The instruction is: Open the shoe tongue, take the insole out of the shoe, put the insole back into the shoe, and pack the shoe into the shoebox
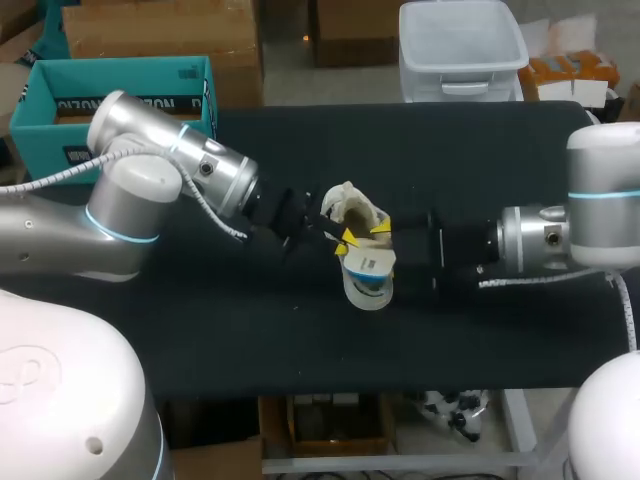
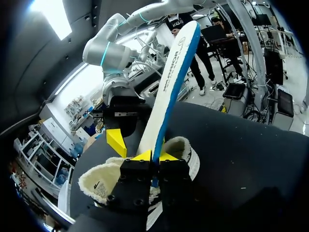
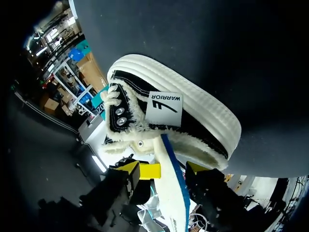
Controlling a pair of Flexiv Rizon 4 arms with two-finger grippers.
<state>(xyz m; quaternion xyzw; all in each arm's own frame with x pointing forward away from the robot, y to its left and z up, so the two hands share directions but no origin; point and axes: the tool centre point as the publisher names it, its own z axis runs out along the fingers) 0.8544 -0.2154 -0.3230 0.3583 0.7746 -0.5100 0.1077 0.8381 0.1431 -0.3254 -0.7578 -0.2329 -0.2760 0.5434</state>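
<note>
My right gripper will grab the insole by its blue-edged heel end (image 1: 370, 268) next, to put the insole back into the shoe (image 1: 350, 208).
A fleece-lined black and white shoe (image 1: 350, 208) stands upright on its sole in the middle of the black table (image 1: 250, 340). Its white insole (image 1: 368, 275) with a blue edge sticks out of the opening. From the left, my left gripper (image 1: 343, 240) reaches the shoe's mouth. In the left wrist view it (image 2: 154, 155) is shut on the insole (image 2: 174, 72) near its lower end, just above the shoe (image 2: 104, 179). My right gripper (image 1: 382, 228) comes from the right. In the right wrist view it (image 3: 171, 169) stands open around the insole (image 3: 175, 198), beside the shoe (image 3: 203, 116).
A teal open box (image 1: 110, 100) stands at the table's back left corner, behind my left arm. A clear plastic bin (image 1: 460, 45) sits past the back edge. Bare black table surface lies in front of the shoe and on both sides.
</note>
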